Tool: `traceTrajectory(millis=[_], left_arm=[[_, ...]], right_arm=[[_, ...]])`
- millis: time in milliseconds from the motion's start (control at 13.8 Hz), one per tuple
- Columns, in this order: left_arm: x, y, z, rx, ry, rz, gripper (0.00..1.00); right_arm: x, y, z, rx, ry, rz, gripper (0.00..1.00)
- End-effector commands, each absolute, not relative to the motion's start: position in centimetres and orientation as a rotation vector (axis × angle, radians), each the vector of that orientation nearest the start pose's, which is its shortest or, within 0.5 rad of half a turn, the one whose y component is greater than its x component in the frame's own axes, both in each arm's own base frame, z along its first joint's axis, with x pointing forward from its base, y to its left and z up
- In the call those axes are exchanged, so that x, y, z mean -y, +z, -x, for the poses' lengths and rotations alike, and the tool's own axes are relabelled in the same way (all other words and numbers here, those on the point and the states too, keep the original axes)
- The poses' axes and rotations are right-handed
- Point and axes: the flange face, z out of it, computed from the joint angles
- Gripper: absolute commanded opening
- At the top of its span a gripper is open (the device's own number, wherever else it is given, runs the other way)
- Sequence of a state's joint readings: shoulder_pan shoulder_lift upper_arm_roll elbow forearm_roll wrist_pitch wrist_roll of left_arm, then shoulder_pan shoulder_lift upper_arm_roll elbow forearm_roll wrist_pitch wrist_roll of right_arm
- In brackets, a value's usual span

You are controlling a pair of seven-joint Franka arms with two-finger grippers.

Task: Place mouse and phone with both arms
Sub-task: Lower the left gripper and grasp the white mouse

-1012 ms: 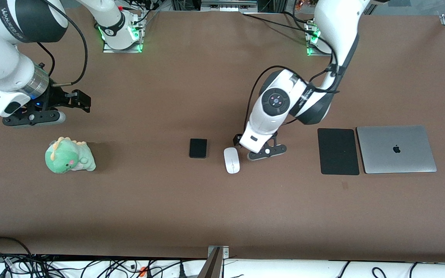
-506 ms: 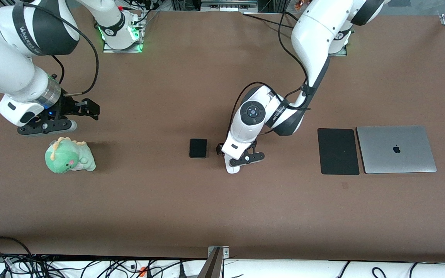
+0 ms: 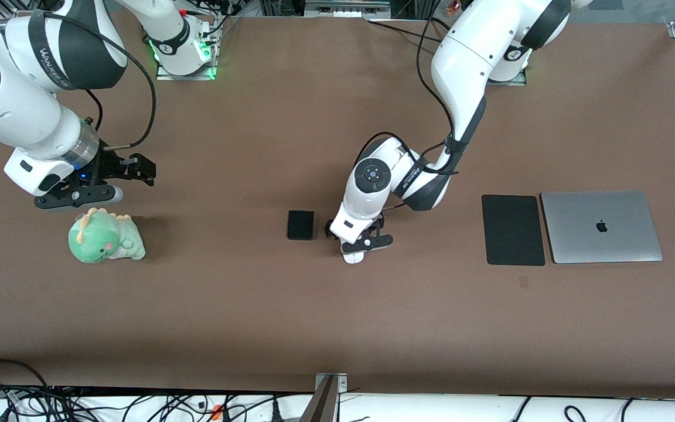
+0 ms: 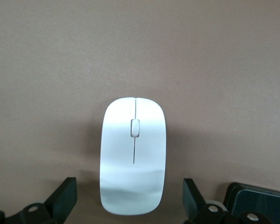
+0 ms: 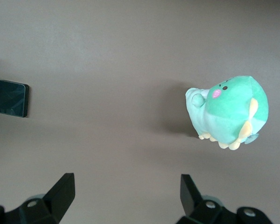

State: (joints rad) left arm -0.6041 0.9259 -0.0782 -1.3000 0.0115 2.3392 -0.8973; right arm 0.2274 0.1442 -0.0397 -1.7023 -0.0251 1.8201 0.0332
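My left gripper grabs the white mouse by its rounded rear end (image 4: 131,193) next, behind the scroll wheel, to place it on the black mouse pad.
The white mouse (image 4: 133,163) lies on the brown table, and only its near end shows under the left arm's hand in the front view (image 3: 353,258). My left gripper (image 3: 356,248) is low over the mouse and open. In the left wrist view, this gripper (image 4: 129,201) has one finger (image 4: 65,196) on each side of the mouse's rear, with gaps. The black phone (image 3: 300,225) lies flat beside the mouse, toward the right arm's end. It also shows in the left wrist view (image 4: 259,199) and the right wrist view (image 5: 10,98). My right gripper (image 3: 74,197) hangs open and empty (image 5: 126,192) over bare table by the plush toy.
A green plush dinosaur (image 3: 105,237) sits at the right arm's end of the table and shows in the right wrist view (image 5: 228,112). A matte black mouse pad (image 3: 513,230) and a closed silver laptop (image 3: 601,225) lie side by side at the left arm's end.
My left gripper has moved from beside the mouse to over it and now covers most of it. My right gripper has drifted a little toward the plush dinosaur.
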Motion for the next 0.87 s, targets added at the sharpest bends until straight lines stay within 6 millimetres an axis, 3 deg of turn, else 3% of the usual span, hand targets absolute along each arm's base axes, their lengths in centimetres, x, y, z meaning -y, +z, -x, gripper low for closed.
traceTrajectory(millis=[0, 217, 361, 506, 651, 795], left_arm=[[47.2, 18.3, -60.4, 0.391, -0.128, 3.235, 1.00], [47.4, 17.9, -60.6, 0.377, -0.137, 3.239, 1.00], [46.8, 17.2, -61.0, 0.368, -0.141, 3.228, 0.79], [46.6, 17.2, -61.1, 0.314, -0.147, 3.230, 0.63], [46.3, 17.4, -61.4, 0.245, -0.153, 3.232, 0.53], [45.5, 17.9, -62.0, 0.227, -0.163, 3.235, 0.35]], right_arm=[[-11.4, 50.0, -59.2, 0.242, 0.028, 3.150, 1.00], [-11.4, 50.0, -59.1, 0.242, 0.028, 3.150, 1.00], [-11.4, 50.0, -59.1, 0.242, 0.031, 3.150, 1.00], [-11.4, 50.0, -59.1, 0.242, 0.028, 3.150, 1.00], [-11.4, 50.1, -59.1, 0.242, 0.026, 3.150, 1.00], [-11.5, 50.1, -59.1, 0.237, 0.025, 3.140, 1.00]])
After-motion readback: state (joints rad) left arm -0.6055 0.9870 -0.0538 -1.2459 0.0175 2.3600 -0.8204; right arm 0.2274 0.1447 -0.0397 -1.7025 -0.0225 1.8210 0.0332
